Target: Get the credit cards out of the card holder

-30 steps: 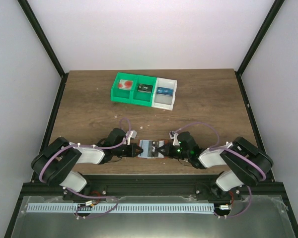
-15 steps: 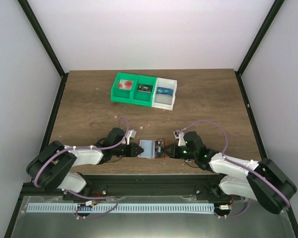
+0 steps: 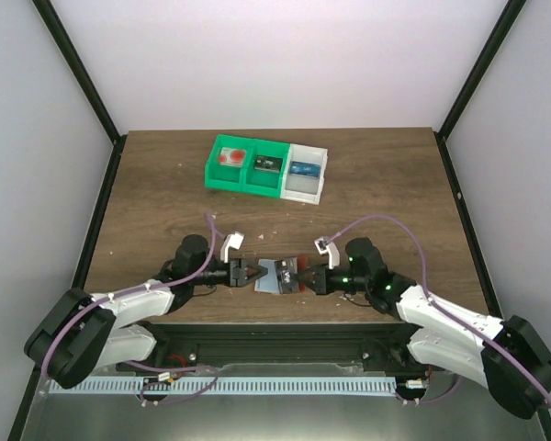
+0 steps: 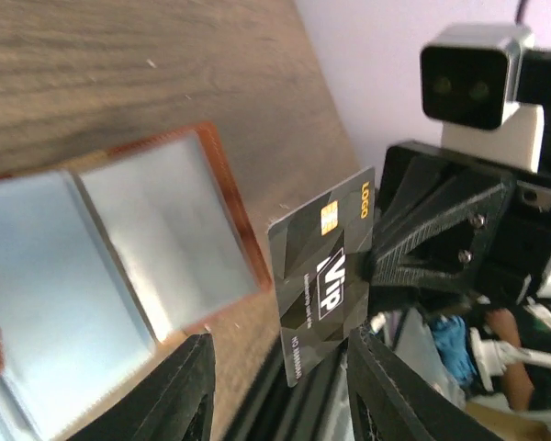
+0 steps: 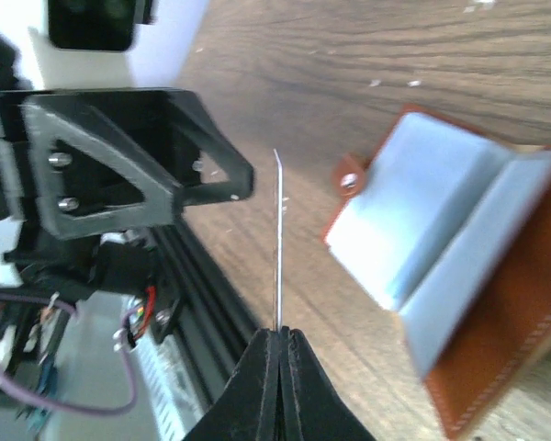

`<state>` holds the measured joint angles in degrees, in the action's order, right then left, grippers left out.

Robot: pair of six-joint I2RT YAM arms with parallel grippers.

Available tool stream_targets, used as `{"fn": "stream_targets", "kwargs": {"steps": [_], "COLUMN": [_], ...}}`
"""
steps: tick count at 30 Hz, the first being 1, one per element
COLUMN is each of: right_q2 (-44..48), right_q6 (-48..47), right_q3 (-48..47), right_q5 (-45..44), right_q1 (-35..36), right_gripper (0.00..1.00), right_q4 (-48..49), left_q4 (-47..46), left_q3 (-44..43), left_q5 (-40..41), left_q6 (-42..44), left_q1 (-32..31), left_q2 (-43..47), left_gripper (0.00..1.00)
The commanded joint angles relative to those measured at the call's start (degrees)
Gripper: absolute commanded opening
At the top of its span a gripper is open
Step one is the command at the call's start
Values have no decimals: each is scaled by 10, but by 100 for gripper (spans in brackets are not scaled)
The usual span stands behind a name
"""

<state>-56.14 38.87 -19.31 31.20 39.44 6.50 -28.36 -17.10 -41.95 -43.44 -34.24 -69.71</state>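
Observation:
My left gripper should move about 4 cm up and about 4 cm back toward its own base before it closes on the credit card, because there is still a gap between them.
The card holder lies open on the table between my two grippers, orange-brown outside and pale grey-blue inside. In the right wrist view one panel of the card holder tilts up. My right gripper is shut on the edge of a black credit card marked VIP, which it holds clear of the holder. That card shows edge-on there. My left gripper is open with nothing between its fingers, just left of the holder in the top view.
A row of green and white bins stands at the back of the table, with a blue card in the white one. The black frame rail runs along the near edge just in front of the grippers.
My left gripper has opened, let go of the holder and risen. The right gripper now holds the black card out of the holder.

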Motion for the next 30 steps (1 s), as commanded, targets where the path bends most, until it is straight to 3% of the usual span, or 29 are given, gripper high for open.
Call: {"fn": "stream_targets", "kwargs": {"steps": [1, 8, 15, 25, 30], "right_q2": [23, 6, -13, 2, 10], "right_q6": [-26, -24, -4, -26, -19], "right_q3": [-25, -34, -28, -35, -37], "right_q5": [107, 188, 227, 198, 221], "right_q1": [-5, -5, -5, -5, -5], "right_gripper": [1, 1, 1, 1, 1], "right_q4": [9, 38, 76, 29, 39], "left_q4": [-111, -189, -164, -46, -29], "left_q3": [27, 48, 52, 35, 25], "left_q5": [-116, -154, -144, -89, -102], "left_q6": [-22, -77, -63, -13, -8], "left_q1": [8, 8, 8, 8, 8], "left_q2": [23, 50, 43, 85, 77], "left_gripper": [42, 40, 33, 40, 42]}}
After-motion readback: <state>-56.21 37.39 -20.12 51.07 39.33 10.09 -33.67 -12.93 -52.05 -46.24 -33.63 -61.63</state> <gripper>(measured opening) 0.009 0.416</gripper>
